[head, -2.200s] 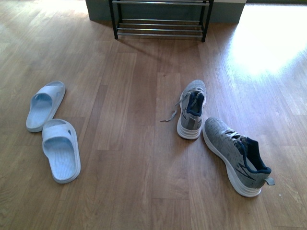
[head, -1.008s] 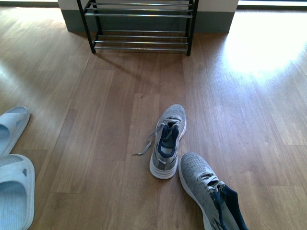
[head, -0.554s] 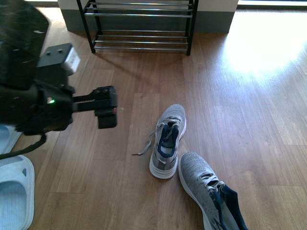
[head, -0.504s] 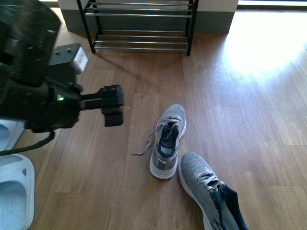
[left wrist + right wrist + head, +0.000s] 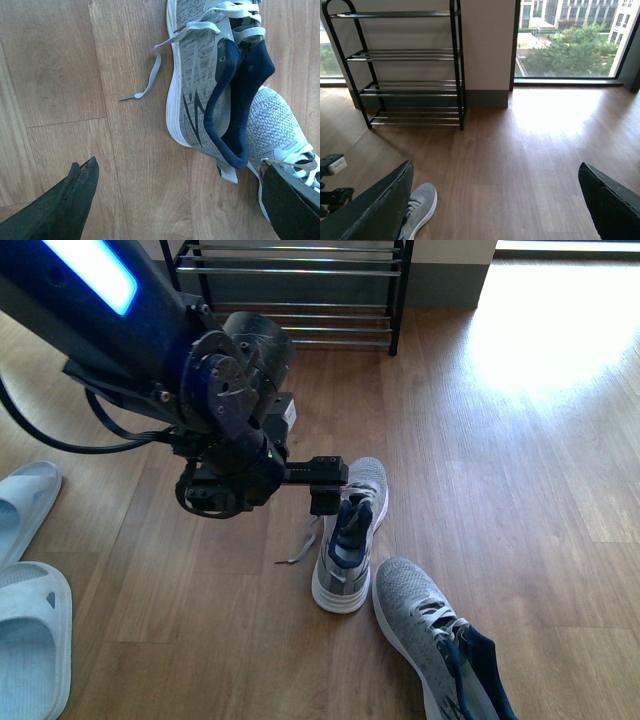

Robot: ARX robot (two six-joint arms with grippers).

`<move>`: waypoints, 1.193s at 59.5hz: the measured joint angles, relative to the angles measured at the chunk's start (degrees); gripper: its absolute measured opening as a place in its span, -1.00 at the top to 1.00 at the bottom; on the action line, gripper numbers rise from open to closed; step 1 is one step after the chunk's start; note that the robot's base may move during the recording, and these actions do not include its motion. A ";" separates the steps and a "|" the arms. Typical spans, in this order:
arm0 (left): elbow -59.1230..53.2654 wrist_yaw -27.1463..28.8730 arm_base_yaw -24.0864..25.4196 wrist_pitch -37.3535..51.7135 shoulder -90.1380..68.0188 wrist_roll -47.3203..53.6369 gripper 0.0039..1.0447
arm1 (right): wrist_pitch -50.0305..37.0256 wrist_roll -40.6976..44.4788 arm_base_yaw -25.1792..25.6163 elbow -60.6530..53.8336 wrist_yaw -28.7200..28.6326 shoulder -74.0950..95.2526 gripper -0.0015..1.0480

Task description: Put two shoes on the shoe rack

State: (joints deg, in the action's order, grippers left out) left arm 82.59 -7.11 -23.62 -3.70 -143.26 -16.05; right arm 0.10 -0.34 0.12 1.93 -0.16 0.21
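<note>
The left gripper grabs the grey sneaker's navy collar (image 5: 349,538) next, to carry the sneaker onto the shoe rack.
Two grey knit sneakers lie on the wood floor, one (image 5: 350,530) pointing toward the rack and the other (image 5: 432,635) nearer the front, partly cut off. My left gripper (image 5: 326,484) hangs open just above the first sneaker's navy opening. In the left wrist view that sneaker (image 5: 197,85) lies past the spread fingertips (image 5: 84,175), with the second sneaker (image 5: 282,120) beside it. The shoe rack (image 5: 295,328), black frame with chrome rods, stands at the far wall and holds nothing. My right gripper (image 5: 496,167) is open over bare floor, facing the rack (image 5: 410,52), with a sneaker toe (image 5: 422,202) beside one finger.
Two pale blue slides (image 5: 22,510) (image 5: 30,650) lie at the left edge of the floor. A loose lace (image 5: 300,548) trails from the first sneaker. A bright sunlit patch (image 5: 545,330) covers the floor at the right, below a window (image 5: 570,40).
The view first moved closer to the sneakers and rack. Since then my left arm has swung in from the left and now sits over the first sneaker.
</note>
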 joint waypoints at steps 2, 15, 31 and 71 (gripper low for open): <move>2.12 -0.46 -0.04 -1.55 -1.44 0.50 -0.83 | 0.00 0.00 0.00 0.00 0.00 0.00 -0.82; 17.57 0.59 -0.33 -11.32 -10.62 4.70 -0.83 | 0.00 0.00 0.00 0.00 0.00 0.00 -0.82; 33.24 1.97 -2.73 -20.96 -21.05 8.52 -0.83 | 0.00 0.00 0.00 0.00 0.02 0.00 -0.82; 58.90 10.82 -5.14 -28.65 -37.99 16.74 0.31 | 0.00 0.00 0.00 0.00 0.00 0.00 -0.82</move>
State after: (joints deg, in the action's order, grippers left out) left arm 141.49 3.70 -28.75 -32.36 -181.25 0.69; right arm 0.10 -0.34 0.12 1.93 -0.16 0.21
